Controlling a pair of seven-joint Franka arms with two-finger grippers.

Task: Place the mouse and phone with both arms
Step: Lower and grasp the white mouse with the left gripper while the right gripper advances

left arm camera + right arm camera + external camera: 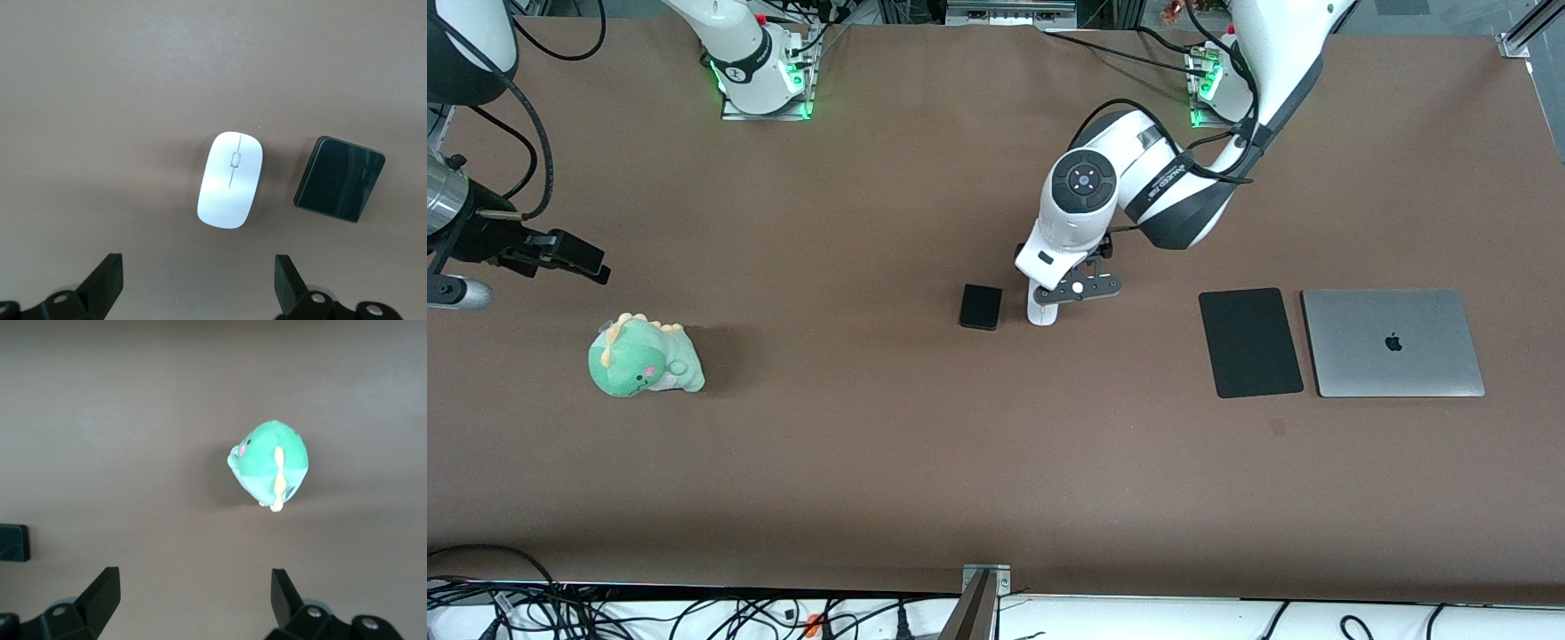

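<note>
I should grab the mouse by its long sides with my left gripper next, so that I can put the white mouse point(1040, 313) on the black mouse pad point(1251, 343).
The white mouse point(230, 180) lies on the brown table, with the black phone point(340, 180) beside it and a small gap between them. In the front view the phone point(981, 307) is in plain sight, while the mouse point(1040, 313) is mostly hidden under the left hand. My left gripper point(198, 283) hangs open and empty over the mouse point(1063, 298); its fingers touch nothing. My right gripper point(193, 593) is open and empty, held over the table at the right arm's end point(574, 258).
A green plush dinosaur point(643, 358) sits near the right gripper and also shows in the right wrist view point(270, 463). A flat black mouse pad point(1249, 342) and a closed silver laptop point(1392, 342) lie side by side toward the left arm's end.
</note>
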